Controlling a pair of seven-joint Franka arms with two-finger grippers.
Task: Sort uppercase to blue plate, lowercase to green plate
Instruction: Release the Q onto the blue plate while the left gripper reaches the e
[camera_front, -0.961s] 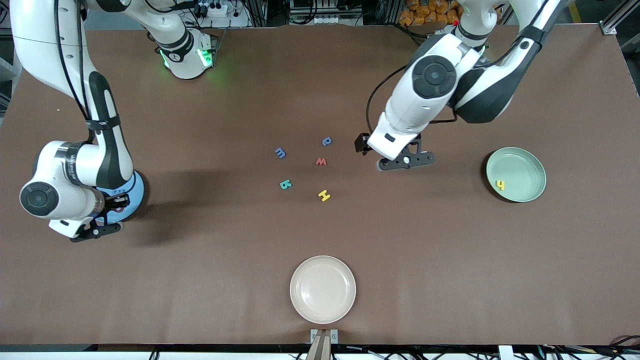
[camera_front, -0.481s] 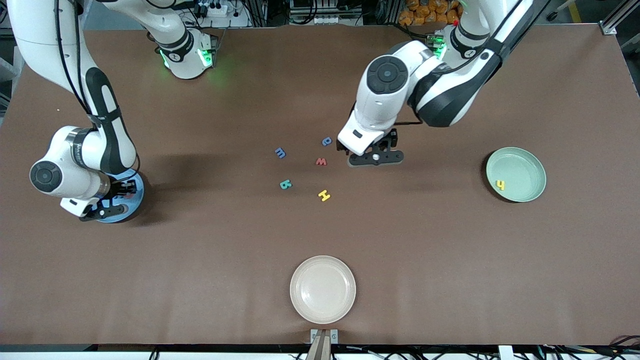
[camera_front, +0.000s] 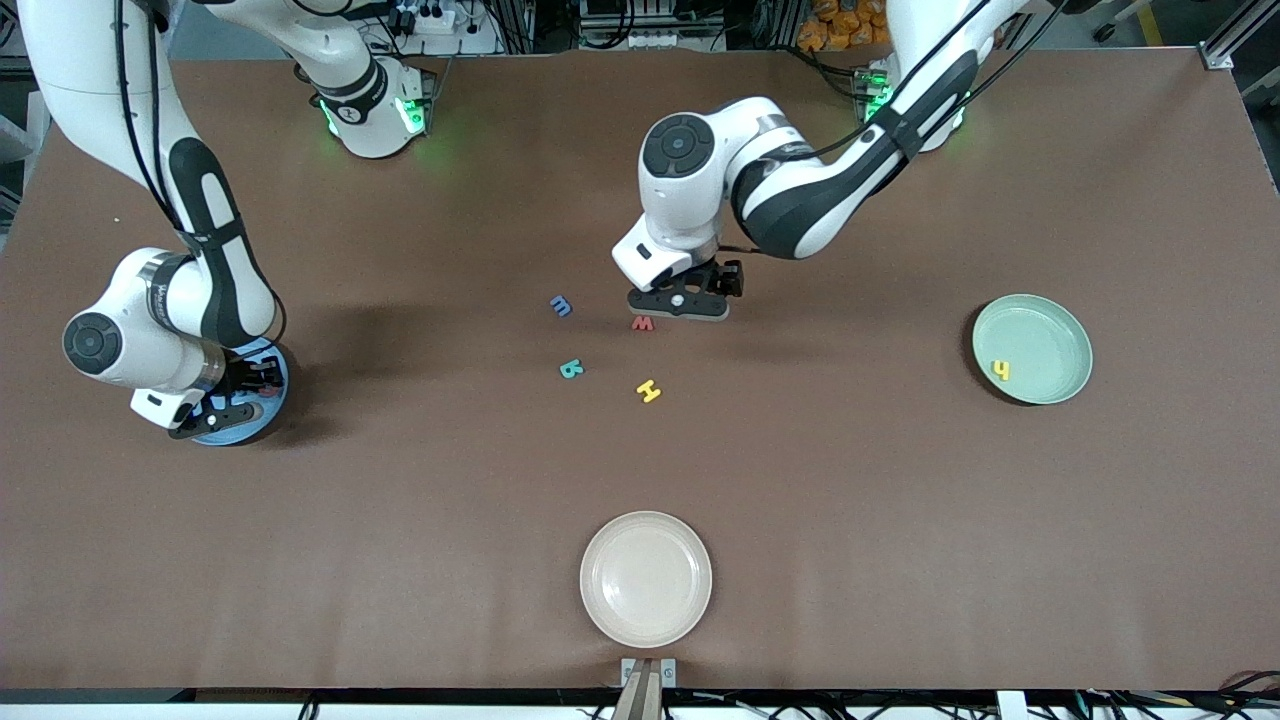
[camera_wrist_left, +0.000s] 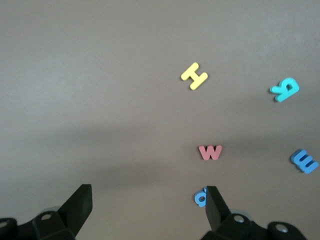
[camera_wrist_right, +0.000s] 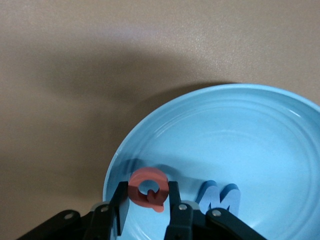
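The red Q hangs low over the blue plate inside the plate's rim in the right wrist view, so it is time for my right gripper to open.
My right gripper (camera_wrist_right: 147, 201) hangs low over the blue plate (camera_wrist_right: 240, 130), shut on the red ring-shaped Q (camera_wrist_right: 147, 189). A blue M (camera_wrist_right: 220, 197) lies in that plate. My left gripper (camera_wrist_left: 147, 210) is open above the loose letters, with the small blue a (camera_wrist_left: 201, 196) half hidden at one fingertip. Close by lie the red w (camera_wrist_left: 210, 152), blue m (camera_wrist_left: 304, 161), teal R (camera_wrist_left: 285, 90) and yellow H (camera_wrist_left: 194, 76). In the front view the left gripper (camera_front: 678, 303) covers the a. The green plate (camera_front: 1050, 335) holds the yellow h (camera_front: 1000, 370).
A cream-white plate (camera_front: 645, 578) sits near the table's front edge, nearer the camera than the letters. The blue plate (camera_front: 250, 430) is toward the right arm's end, the green one toward the left arm's end. Bare brown table lies between.
The left arm has moved a little across and down over the loose letters, its gripper still open. The right gripper has shifted slightly over the blue plate, still holding the Q.
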